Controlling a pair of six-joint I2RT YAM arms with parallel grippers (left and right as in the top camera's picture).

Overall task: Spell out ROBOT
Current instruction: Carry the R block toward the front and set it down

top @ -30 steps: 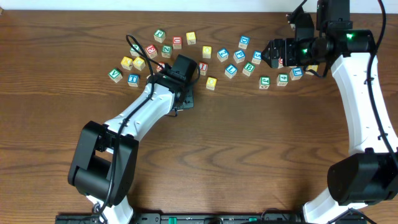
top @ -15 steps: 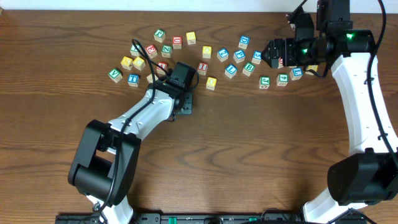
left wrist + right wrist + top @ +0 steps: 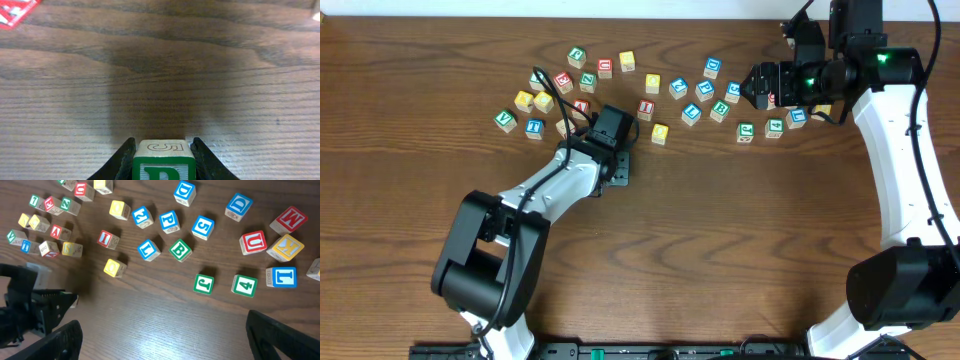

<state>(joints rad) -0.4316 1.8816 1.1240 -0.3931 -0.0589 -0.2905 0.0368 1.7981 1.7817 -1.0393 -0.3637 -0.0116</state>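
The green-framed cube's lower edge meets its shadow on the tabletop, and the cube would rest there if I opened now, so it is time for my left gripper to open.
My left gripper point(image 3: 616, 172) is shut on a green-framed cube point(image 3: 163, 160), held low over the bare wood below the cube cluster. Only the top of its letter shows; it looks like R, and a side face carries a 5. My right gripper point(image 3: 165, 340) is open and empty, high above the right cluster, and it also shows in the overhead view point(image 3: 752, 85). The green-framed B point(image 3: 180, 250) lies among blue cubes. Yellow cubes point(image 3: 114, 267) point(image 3: 119, 208) lie left of it. A blue-framed cube like a sideways T point(image 3: 281, 276) lies at the far right.
Several other letter cubes lie scattered in a band across the far half of the table point(image 3: 720, 250), among them a red I point(image 3: 107, 238), red U point(image 3: 252, 242), green J point(image 3: 204, 283) and green 4 point(image 3: 243, 285). A red cube point(image 3: 15, 10) shows at the left wrist view's top left.
The left gripper with its cube moved a little straight down over the last second, and is still moving slowly. The right arm has not moved.
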